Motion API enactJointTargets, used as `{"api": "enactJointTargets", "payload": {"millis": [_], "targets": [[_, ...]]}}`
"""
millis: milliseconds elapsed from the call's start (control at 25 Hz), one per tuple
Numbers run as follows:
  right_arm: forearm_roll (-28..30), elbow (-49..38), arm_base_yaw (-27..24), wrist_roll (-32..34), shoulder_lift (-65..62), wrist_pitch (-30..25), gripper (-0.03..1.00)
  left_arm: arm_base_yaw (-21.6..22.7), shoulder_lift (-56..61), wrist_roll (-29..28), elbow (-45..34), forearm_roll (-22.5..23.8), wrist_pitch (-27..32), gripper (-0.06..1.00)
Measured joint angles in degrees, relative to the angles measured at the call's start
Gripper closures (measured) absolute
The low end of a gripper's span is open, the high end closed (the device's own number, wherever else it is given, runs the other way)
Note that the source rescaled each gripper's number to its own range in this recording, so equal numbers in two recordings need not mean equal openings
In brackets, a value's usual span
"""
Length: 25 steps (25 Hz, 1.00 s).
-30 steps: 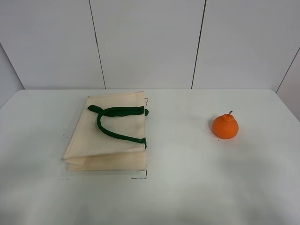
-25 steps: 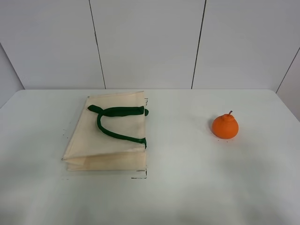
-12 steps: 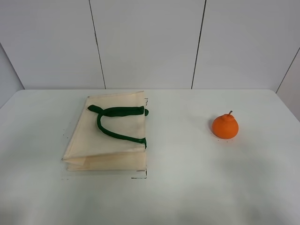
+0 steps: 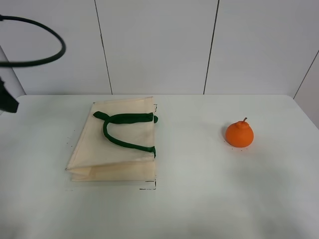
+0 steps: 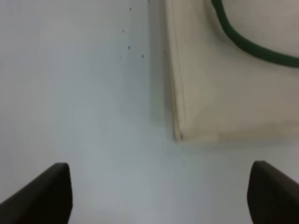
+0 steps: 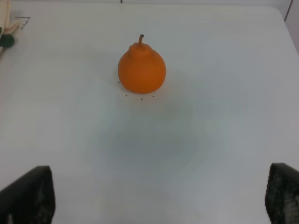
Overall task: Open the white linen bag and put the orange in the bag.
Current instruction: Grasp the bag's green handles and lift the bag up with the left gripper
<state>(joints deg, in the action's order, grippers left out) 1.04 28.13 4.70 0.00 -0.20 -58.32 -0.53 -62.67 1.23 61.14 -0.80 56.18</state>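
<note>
My left gripper is to open the bag for the orange (image 4: pixel 239 134) next, so it needs to grab the white linen bag by its dark green handle.
The white linen bag (image 4: pixel 112 149) lies flat and closed on the left of the table, its dark green handles (image 4: pixel 124 118) resting on top. The orange (image 4: pixel 239 134) stands upright on the right, well apart from the bag. In the left wrist view my left gripper (image 5: pixel 159 196) is open and empty above bare table, beside a corner of the bag (image 5: pixel 224 88). In the right wrist view my right gripper (image 6: pixel 155 196) is open and empty, with the orange (image 6: pixel 141 70) ahead of it and some way off. The bag's edge (image 6: pixel 5 21) just shows there.
The white table (image 4: pixel 199 199) is backed by a white panelled wall (image 4: pixel 159 45). A dark part of the left arm (image 4: pixel 7 99) and a black cable loop (image 4: pixel 55 52) hang at the far left of the exterior view.
A dark part of the left arm and its cable have come into the exterior view at the top left. The bag and the orange have not moved.
</note>
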Motion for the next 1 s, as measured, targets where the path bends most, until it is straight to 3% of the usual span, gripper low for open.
{"api": "enactJointTargets", "payload": {"millis": [320, 560, 880, 1000], "targets": [[0.0, 0.0, 0.0, 0.0, 0.0, 0.0, -0.03, 0.0, -33.03, -0.61, 20.52, 0.12, -1.23, -0.06], [0.0, 0.0, 0.0, 0.0, 0.0, 0.0, -0.03, -2.9, -50.1, -7.15, 33.73, 0.17, -1.3, -0.05], [0.0, 0.0, 0.0, 0.0, 0.0, 0.0, -0.03, -12.18, -61.88, -13.6, 37.81, 0.3, -3.42, -0.05], [0.0, 0.0, 0.0, 0.0, 0.0, 0.0, -0.03, -13.18, -64.72, -16.56, 37.81, 1.46, -5.81, -0.05]]}}
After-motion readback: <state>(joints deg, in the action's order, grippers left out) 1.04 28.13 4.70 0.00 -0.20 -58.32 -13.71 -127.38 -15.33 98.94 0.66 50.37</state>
